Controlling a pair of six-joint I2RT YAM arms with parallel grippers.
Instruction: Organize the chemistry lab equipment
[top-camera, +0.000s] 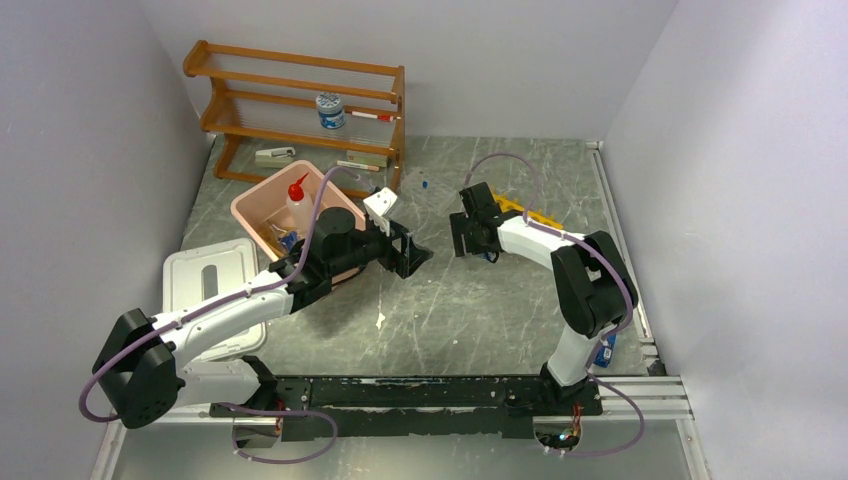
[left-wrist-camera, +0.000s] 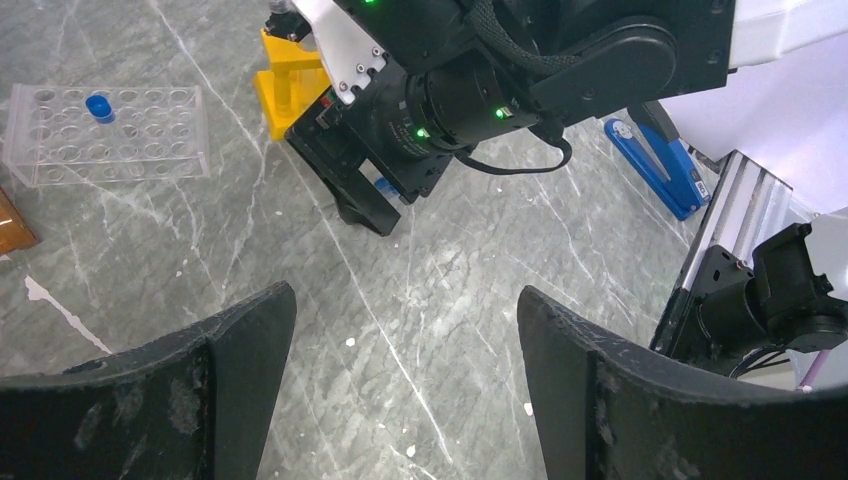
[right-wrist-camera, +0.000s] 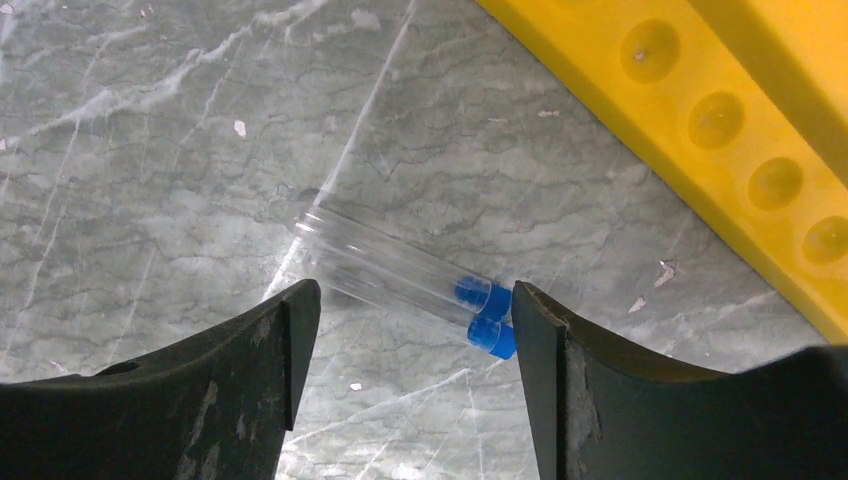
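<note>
The clear end of one clear tube should stay free to hand to the left gripper, so the right gripper needs to grab that tube beside its blue cap next.
Two clear thin tubes with blue caps lie side by side on the table. My right gripper is open and low over them, with the capped ends close to its right finger. The yellow holed rack lies just beyond; it also shows in the top view. My left gripper is open and empty above bare table, facing the right gripper. The red-nozzled squeeze bottle stands in a pink bin. Goggles, tongs and tubing are not visible.
A clear tube rack holding one blue cap stands at the left wrist view's far left. A wooden shelf with a jar stands at the back. A white lid lies left. A blue tool lies by the right arm's base.
</note>
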